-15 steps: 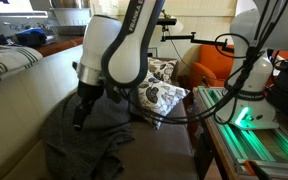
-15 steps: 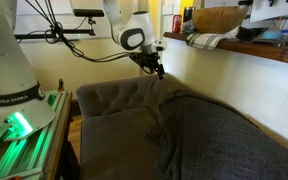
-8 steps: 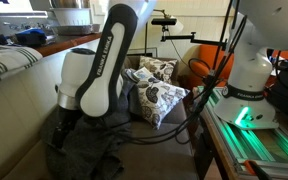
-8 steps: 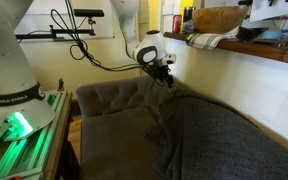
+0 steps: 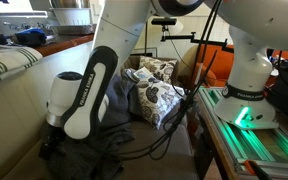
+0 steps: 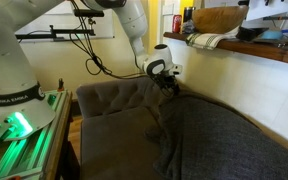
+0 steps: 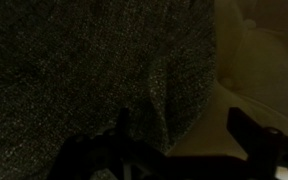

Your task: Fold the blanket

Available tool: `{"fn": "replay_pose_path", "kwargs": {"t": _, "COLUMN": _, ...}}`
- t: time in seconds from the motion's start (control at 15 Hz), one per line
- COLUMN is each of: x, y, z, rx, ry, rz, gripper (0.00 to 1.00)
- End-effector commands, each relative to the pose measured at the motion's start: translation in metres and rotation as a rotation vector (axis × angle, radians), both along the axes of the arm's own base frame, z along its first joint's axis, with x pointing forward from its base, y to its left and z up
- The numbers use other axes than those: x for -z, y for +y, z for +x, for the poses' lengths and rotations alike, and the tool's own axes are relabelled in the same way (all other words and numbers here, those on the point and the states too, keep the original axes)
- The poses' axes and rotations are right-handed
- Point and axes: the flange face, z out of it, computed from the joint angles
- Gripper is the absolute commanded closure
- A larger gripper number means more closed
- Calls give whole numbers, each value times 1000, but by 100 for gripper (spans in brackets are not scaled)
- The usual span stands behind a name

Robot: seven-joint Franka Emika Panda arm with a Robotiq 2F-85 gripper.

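Next, my gripper should grab the dark grey blanket [image 6: 229,130] by its corner at the far edge to fold that edge over the rest.
The dark grey blanket [image 6: 229,130] lies limp and wrinkled over the sofa; it also shows in an exterior view [image 5: 99,158]. My gripper [image 6: 172,88] is low at the blanket's far edge, next to the cream wall. In the wrist view the gripper [image 7: 184,135] is open, its two dark fingers apart. The blanket [image 7: 84,60] fills the left of that view, with one corner of it reaching down between the fingers. In an exterior view the gripper itself shows below the wrist.
White-and-brown patterned cushions [image 5: 156,88] lean at the sofa's end. A green-and-white striped cloth [image 5: 4,65] lies on the ledge above the sofa, also seen in an exterior view [image 6: 212,40]. A bare grey sofa seat [image 6: 109,100] and the robot base with green lights [image 6: 14,120] are alongside.
The arm has swung down along the sofa toward the wall. The gripper is now lower and right at the blanket's edge. The blanket has not moved.
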Motion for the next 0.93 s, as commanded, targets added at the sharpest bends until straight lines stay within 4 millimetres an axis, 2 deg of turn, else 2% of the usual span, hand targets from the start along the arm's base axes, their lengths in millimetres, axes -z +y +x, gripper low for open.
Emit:
{"fn": "replay_pose_path", "kwargs": {"t": 0.0, "x": 22, "y": -2, "z": 21, "rx": 24, "ry": 2, "rz": 7, "gripper": 0}}
{"fn": "replay_pose_path", "kwargs": {"t": 0.07, "x": 27, "y": -4, "z": 24, "rx": 28, "ry": 6, "rz": 9, "gripper": 0}}
{"fn": "replay_pose_path", "kwargs": {"t": 0.13, "x": 30, "y": -6, "z": 26, "rx": 28, "ry": 12, "rz": 11, "gripper": 9}}
{"fn": "replay_pose_path", "kwargs": {"t": 0.2, "x": 33, "y": -8, "z": 28, "rx": 28, "ry": 18, "rz": 15, "gripper": 26}}
{"fn": "replay_pose_path", "kwargs": {"t": 0.4, "x": 33, "y": -6, "z": 31, "rx": 30, "ry": 33, "rz": 27, "gripper": 49}}
{"fn": "replay_pose_path", "kwargs": {"t": 0.67, "x": 24, "y": 11, "z": 30, "rx": 40, "ry": 67, "rz": 83, "gripper": 74}}
{"fn": "replay_pose_path", "kwargs": {"t": 0.87, "x": 18, "y": 23, "z": 28, "rx": 42, "ry": 77, "rz": 118, "gripper": 98}}
